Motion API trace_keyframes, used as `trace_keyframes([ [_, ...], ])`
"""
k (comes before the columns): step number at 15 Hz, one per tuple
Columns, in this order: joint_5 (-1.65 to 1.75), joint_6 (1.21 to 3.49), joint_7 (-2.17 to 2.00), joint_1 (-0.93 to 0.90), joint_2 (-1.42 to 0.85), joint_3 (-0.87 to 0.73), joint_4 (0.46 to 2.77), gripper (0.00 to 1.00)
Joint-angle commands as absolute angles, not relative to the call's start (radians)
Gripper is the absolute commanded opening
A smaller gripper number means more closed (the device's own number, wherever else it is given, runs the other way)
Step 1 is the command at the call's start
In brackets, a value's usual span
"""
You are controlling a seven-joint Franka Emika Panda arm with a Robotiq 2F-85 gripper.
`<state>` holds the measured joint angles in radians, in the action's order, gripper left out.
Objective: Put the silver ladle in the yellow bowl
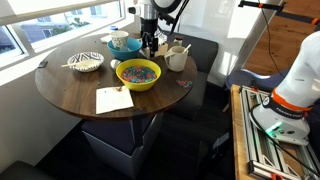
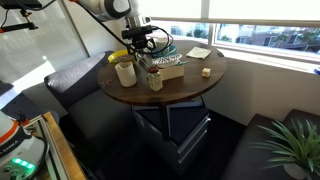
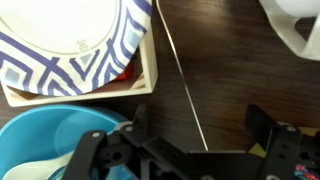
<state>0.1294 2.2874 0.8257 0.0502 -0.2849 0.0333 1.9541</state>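
My gripper needs to go lower before it closes on the ladle's thin handle, since it lies on the tabletop below my open fingers in the wrist view.
The silver ladle shows in the wrist view as a thin grey handle (image 3: 182, 78) lying on the dark wooden table; its scoop is hidden there. My gripper (image 3: 200, 115) is open and hangs low over the table, with the handle running between its two fingers. In an exterior view the gripper (image 1: 150, 42) is behind the yellow bowl (image 1: 138, 85), which has a speckled inside and stands near the table's middle. In an exterior view the gripper (image 2: 150, 47) stands beside a sliver of the yellow bowl (image 2: 119, 56).
A teal bowl (image 1: 124, 43) (image 3: 50, 135) is close beside the gripper. A blue-and-white patterned dish (image 3: 70, 40) rests on a wooden box. A white jug (image 1: 177, 58), a striped bowl (image 1: 86, 62) and a paper sheet (image 1: 113, 99) share the round table (image 1: 70, 95).
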Motion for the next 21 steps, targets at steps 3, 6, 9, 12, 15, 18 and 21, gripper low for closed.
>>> trace_keyframes([
  [3, 0.174, 2.248, 0.815, 0.037, -0.266, 0.035, 1.986, 1.00],
  [6, 0.153, 2.262, 0.814, 0.044, -0.298, 0.038, 1.981, 1.00],
  [9, 0.125, 2.286, 0.826, 0.054, -0.316, 0.045, 1.981, 1.00],
  [12, 0.149, 2.313, 0.803, 0.050, -0.341, 0.037, 1.972, 1.00],
  [15, 0.168, 2.338, 0.790, 0.052, -0.366, 0.025, 1.955, 1.00],
  [18, 0.181, 2.350, 0.777, 0.057, -0.398, 0.011, 1.932, 1.00],
  [21, 0.171, 2.326, 0.774, 0.064, -0.432, 0.008, 1.896, 0.74],
])
